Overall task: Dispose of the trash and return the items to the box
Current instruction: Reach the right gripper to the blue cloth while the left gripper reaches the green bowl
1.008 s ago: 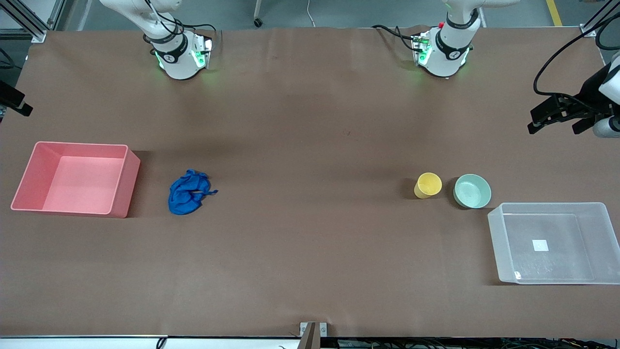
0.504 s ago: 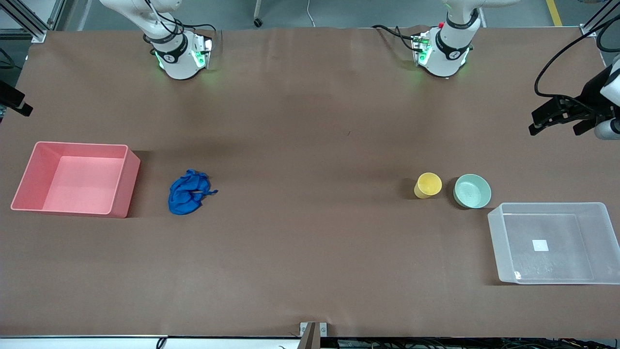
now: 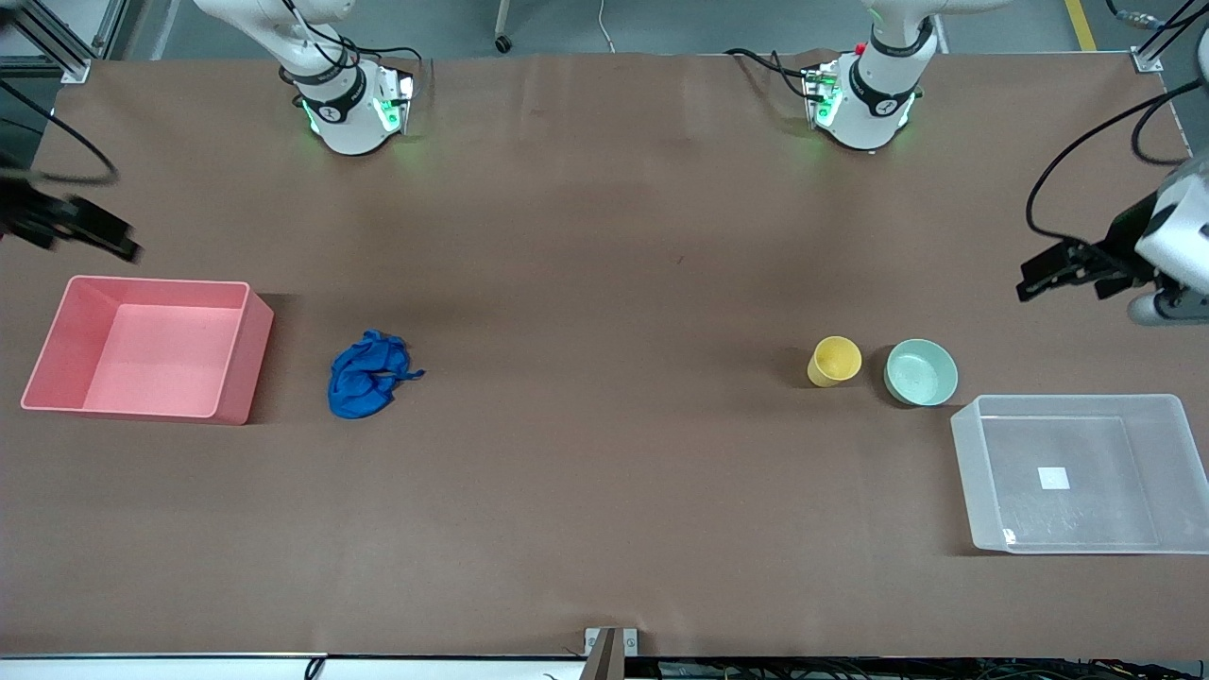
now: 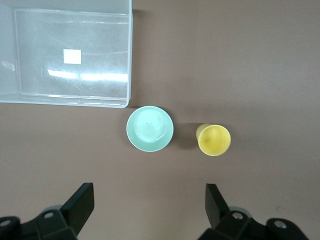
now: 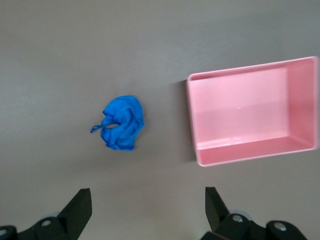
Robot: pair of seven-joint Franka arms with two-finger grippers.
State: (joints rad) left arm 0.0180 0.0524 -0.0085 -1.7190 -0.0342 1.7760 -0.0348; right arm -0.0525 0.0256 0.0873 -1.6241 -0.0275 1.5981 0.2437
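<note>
The blue wad should go into the pink bin (image 3: 151, 347) next, so my right gripper should pick it up by its wrinkly body (image 3: 360, 383) and drop it in there.
The trash, a wrinkly bright blue wad (image 3: 365, 374) with a loose strand, lies on the brown table beside the pink bin (image 3: 151, 347); it shows in the right wrist view (image 5: 121, 123). The yellow cup (image 3: 835, 361) and mint-green bowl (image 3: 921, 372) stand side by side next to the clear box (image 3: 1077, 472); the left wrist view shows cup (image 4: 214, 140), bowl (image 4: 150, 128) and box (image 4: 70, 97). My left gripper (image 3: 1048, 274) is open and empty, up in the air at the left arm's end of the table. My right gripper (image 3: 99, 236) is open and empty, over the table by the pink bin.
The pink opaque bin (image 5: 252, 117) is empty. The clear box holds only a white sticker (image 3: 1053, 478). The two arm bases (image 3: 354, 104) (image 3: 864, 99) stand along the table's edge farthest from the front camera.
My right gripper has swung in over the table toward the pink bin. My left gripper has moved lower and a little toward the bowl. Nothing on the table has moved.
</note>
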